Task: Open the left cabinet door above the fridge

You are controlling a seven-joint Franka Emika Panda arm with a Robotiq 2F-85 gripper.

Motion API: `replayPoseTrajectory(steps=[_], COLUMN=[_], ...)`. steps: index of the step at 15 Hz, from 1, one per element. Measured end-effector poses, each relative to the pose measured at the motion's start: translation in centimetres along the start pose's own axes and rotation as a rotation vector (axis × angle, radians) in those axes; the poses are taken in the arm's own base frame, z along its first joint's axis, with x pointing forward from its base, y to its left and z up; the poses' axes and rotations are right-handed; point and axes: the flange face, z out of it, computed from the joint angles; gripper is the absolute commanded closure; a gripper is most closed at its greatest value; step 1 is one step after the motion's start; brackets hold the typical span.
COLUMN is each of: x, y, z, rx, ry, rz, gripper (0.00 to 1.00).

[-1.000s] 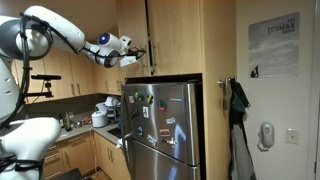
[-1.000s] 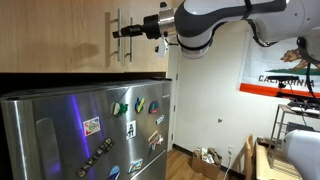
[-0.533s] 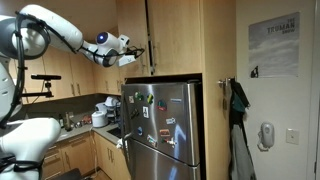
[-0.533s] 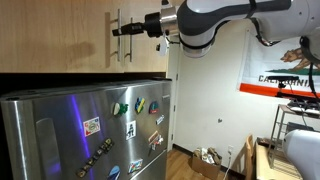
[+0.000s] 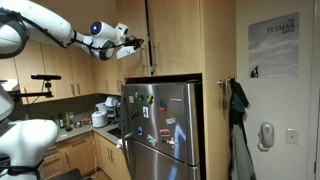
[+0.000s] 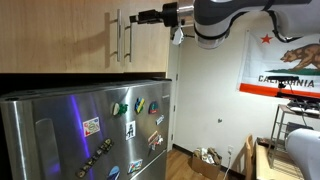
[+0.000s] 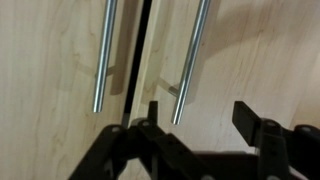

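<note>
The robot's gripper will next grip the cabinet door's own bar handle near the handle's end, beside the dark gap, to swing the door open.
The left cabinet door (image 5: 136, 64) (image 6: 60, 35) (image 7: 50, 60) is a light wood panel above the steel fridge (image 5: 165, 125) (image 6: 80, 135). Its bar handle (image 6: 116, 38) (image 7: 103, 55) runs along the right edge. A dark gap (image 7: 138, 60) separates it from the right-hand door, whose handle (image 7: 190, 60) is beside it. My gripper (image 5: 137, 43) (image 6: 137, 17) (image 7: 200, 115) hovers just in front of the upper part of the handles. It is open, with nothing between the fingers (image 7: 250, 118). In the wrist view the right handle's lower end shows behind the jaws.
Left of the fridge a counter (image 5: 95, 115) holds kitchen items under smaller wood cabinets (image 5: 70, 75). A dark jacket (image 5: 238, 105) hangs beside a white door (image 5: 275, 100). A flag (image 6: 285, 70) hangs on the wall. White robot parts (image 5: 25, 140) fill the lower left.
The gripper was shut at the handles. It has opened and moved up and slightly back from them.
</note>
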Motion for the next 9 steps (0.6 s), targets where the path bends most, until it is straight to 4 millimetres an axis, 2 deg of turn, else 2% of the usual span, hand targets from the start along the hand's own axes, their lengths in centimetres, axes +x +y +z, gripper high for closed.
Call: replayPoseTrajectory(steps=[4,6,9], x=[-1.4,-2.3,-3.6], y=[1.9,1.9,0.8], z=[-0.1,0.6,2.4], rx=[-0.02,-0.006,0.029], ry=[-0.019,-0.04,-0.074], rz=[0.035,0.045,0.048], gripper=[0.0,0.0,0.0])
